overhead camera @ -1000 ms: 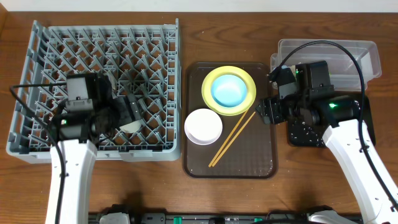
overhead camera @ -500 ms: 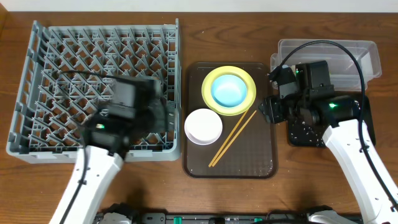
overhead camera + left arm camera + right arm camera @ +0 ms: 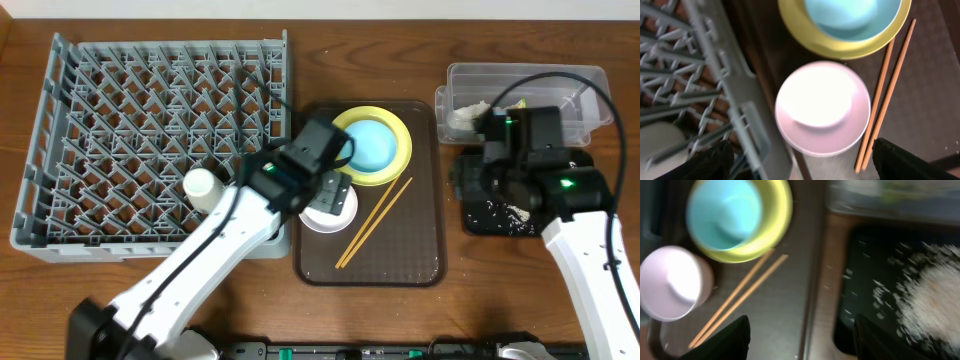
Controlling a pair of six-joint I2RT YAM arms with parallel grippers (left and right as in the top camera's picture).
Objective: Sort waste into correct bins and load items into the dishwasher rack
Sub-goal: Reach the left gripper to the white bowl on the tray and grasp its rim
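The pinkish-white bowl (image 3: pixel 822 107) needs to be tipped sideways into the dishwasher rack, so my left gripper should grab it by its rim on the chopsticks side next.
The grey dishwasher rack (image 3: pixel 150 110) holds the small white cup (image 3: pixel 200 186) near its front. My left gripper (image 3: pixel 328 192) (image 3: pixel 805 162) is open and empty, hovering over the pinkish-white bowl (image 3: pixel 822 107) on the brown tray. The light blue bowl (image 3: pixel 372 145) sits in the yellow plate (image 3: pixel 400 160). The chopsticks (image 3: pixel 375 222) lie beside them. My right gripper (image 3: pixel 468 185) (image 3: pixel 805 340) is open and empty at the left edge of the black tray (image 3: pixel 575 190), which holds rice scraps (image 3: pixel 935 300). The clear tub (image 3: pixel 590 85) holds crumpled white paper (image 3: pixel 465 115); the wrapper is mostly hidden.
The brown serving tray (image 3: pixel 410 255) lies between the rack and the black tray. The rack's right wall (image 3: pixel 747 125) is close to the left gripper's left finger. Bare wooden table runs along the front edge.
My left arm has swung right from the rack to above the pinkish-white bowl, leaving the white cup in the rack. My right arm has shifted right, over the black tray.
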